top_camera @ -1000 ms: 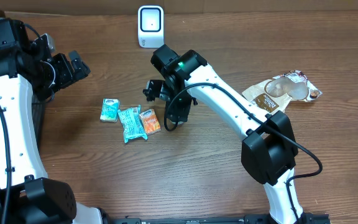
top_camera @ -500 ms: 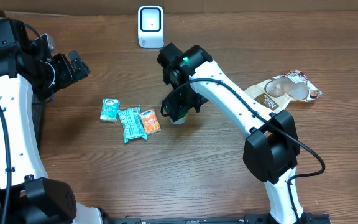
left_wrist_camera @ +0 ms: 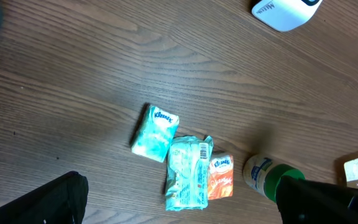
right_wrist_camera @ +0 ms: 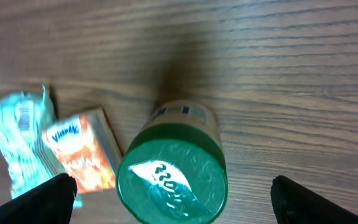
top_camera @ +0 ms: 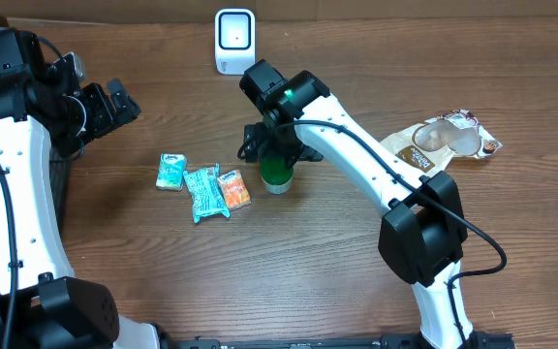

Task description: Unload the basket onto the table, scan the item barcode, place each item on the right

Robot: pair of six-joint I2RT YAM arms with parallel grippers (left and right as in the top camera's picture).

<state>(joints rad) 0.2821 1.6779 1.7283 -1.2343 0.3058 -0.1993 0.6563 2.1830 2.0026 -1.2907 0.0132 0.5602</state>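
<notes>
My right gripper is to grab the jar from above by opposite sides of its green lid (top_camera: 278,173) (right_wrist_camera: 171,180), so the jar's body stays uncovered for turning and scanning the barcode.
A jar with a green lid (top_camera: 278,173) stands upright on the wooden table, right of the small packs. My right gripper (top_camera: 275,147) hovers over it, open. In the right wrist view the lid (right_wrist_camera: 171,180) lies between the two black fingertips (right_wrist_camera: 48,198), with a gap on each side. The white barcode scanner (top_camera: 233,41) stands at the table's back edge, beyond the jar. My left gripper (top_camera: 114,102) is open and empty at the far left. Its wrist view looks down on the packs and the jar (left_wrist_camera: 266,177).
Left of the jar lie a teal tissue pack (top_camera: 170,172), a crumpled teal packet (top_camera: 204,192) and an orange tissue pack (top_camera: 233,189). A clear snack bag (top_camera: 441,142) lies at the right. The scanner (left_wrist_camera: 284,11) shows at the top of the left wrist view.
The right gripper has opened and drawn back toward the scanner, and the green-lidded jar now stands free on the table. The left arm has not moved.
</notes>
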